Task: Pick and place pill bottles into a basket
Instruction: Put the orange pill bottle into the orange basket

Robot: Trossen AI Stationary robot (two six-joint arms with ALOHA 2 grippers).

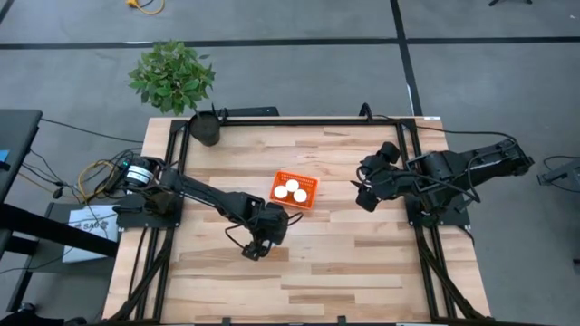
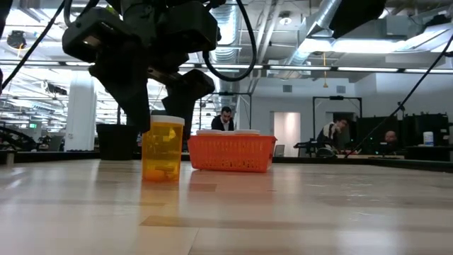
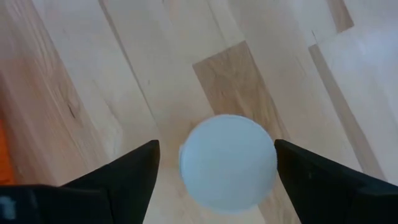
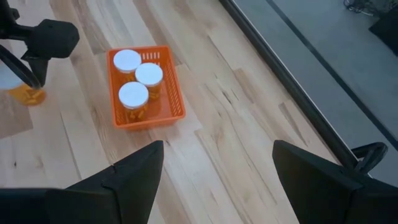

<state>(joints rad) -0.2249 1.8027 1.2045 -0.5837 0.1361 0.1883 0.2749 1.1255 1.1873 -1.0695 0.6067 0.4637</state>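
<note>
The left gripper should close on the bottle now. Its fingertips reach down beside the white cap [image 3: 228, 162], so it would hold the bottle if it closed now.
One pill bottle [image 2: 163, 149], amber with a white cap [image 3: 228, 162], stands upright on its base on the wooden table. My left gripper [image 1: 256, 246] is open above it and points down, with one finger on each side of the cap. The orange basket [image 1: 294, 190] sits mid-table and holds three white-capped bottles [image 4: 137, 78]. My right gripper [image 1: 367, 186] is open and empty, to the right of the basket.
A dark plant pot [image 1: 207, 127] with a green plant [image 1: 172, 77] stands at the table's far left corner. Black frame rails [image 1: 412, 163] run along the table's sides. Bare wood [image 1: 344, 272] lies near the front edge.
</note>
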